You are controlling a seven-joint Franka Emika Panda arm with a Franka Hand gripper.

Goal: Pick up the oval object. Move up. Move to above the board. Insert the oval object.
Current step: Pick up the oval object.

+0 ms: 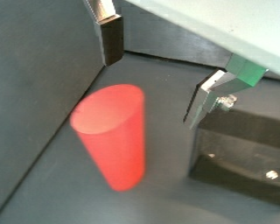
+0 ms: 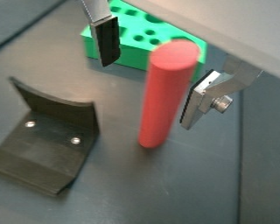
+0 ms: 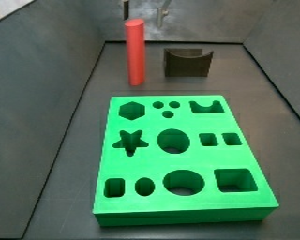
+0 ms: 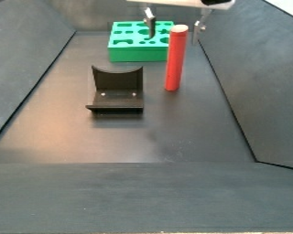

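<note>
My gripper should next grab the red peg by its top end (image 3: pixel 135 24), so it can insert the peg into the board (image 3: pixel 178 155).
The oval object (image 3: pixel 135 52) is a tall red peg standing upright on the dark floor, beyond the far edge of the board (image 3: pixel 178 155). The peg also shows in both wrist views (image 1: pixel 113 131) (image 2: pixel 166 92) and in a side view (image 4: pixel 176 57). The board is a bright green slab with many cut-out holes (image 4: pixel 139 38) (image 2: pixel 136 39). My gripper (image 2: pixel 154 70) (image 1: pixel 157 70) (image 4: pixel 174 18) hangs open just over the peg's top. Its fingers (image 2: pixel 105 39) are not yet around the peg, and nothing is held.
The fixture (image 3: pixel 187 61) (image 4: pixel 114 89) (image 2: pixel 43 140) (image 1: pixel 241 153), a dark L-shaped bracket, stands on the floor close beside the peg. Sloping dark walls (image 4: pixel 33 73) enclose the floor on both sides.
</note>
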